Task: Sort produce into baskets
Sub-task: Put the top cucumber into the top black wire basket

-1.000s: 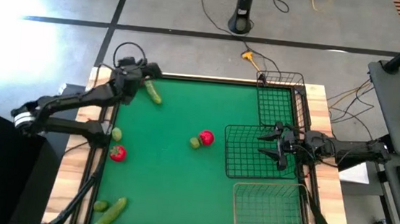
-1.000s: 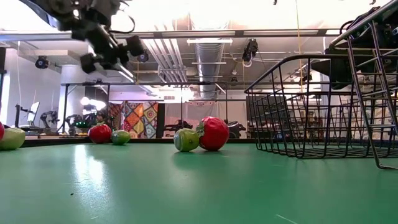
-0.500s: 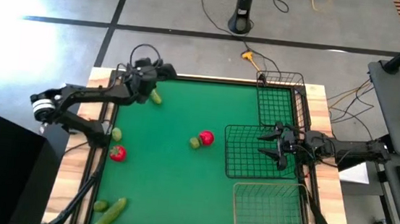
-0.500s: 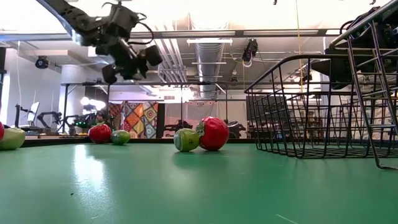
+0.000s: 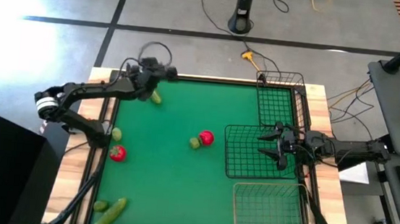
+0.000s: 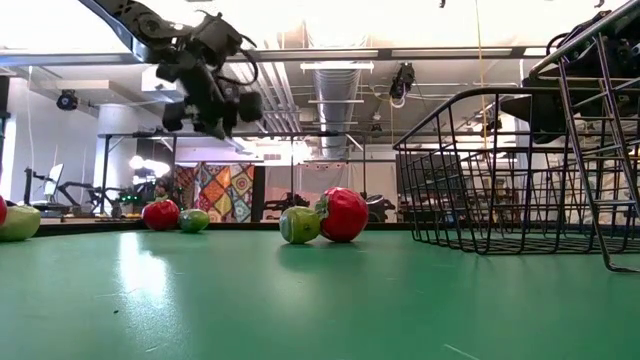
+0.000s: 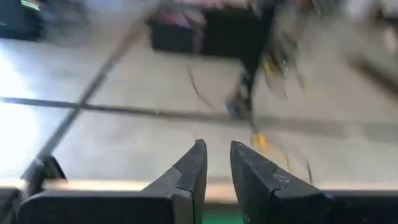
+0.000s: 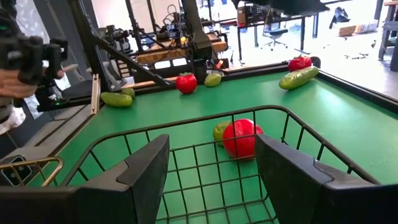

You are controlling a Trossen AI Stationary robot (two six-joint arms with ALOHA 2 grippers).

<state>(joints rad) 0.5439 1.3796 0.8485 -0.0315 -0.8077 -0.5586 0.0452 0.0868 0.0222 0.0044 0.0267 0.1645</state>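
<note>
My left gripper takes hold of the green cucumber [image 5: 155,96] by its long sides next. Then it sorts the cucumber into a basket.
My left gripper [image 5: 167,71] [image 7: 216,155] is slightly open and empty. It hangs above the table's far left corner [image 6: 240,103]. Just below it a green cucumber [image 5: 155,96] lies on the mat. My right gripper [image 5: 273,144] stands open and empty over the larger dark basket [image 5: 242,166]. A red fruit [image 5: 206,137] and a yellow-green fruit [image 5: 194,143] touch mid-table. Another red fruit [image 5: 117,153] and yellow-green fruit [image 5: 116,134] lie at the left edge. A second cucumber [image 5: 110,213] and a small yellow-green fruit [image 5: 99,206] lie at the near left corner. A third red fruit [image 8: 299,63] shows beyond the far cucumber.
A narrow dark basket [image 5: 281,97] stands at the far right and a paler wire basket [image 5: 271,214] at the near right, both on the mat. The table has a raised black rim [image 5: 210,79]. Open green mat lies between the produce and the baskets.
My left gripper has gone toward the table's right edge along the far rim, sinking slightly and rolling about its own axis. The produce and my right arm have kept still.
</note>
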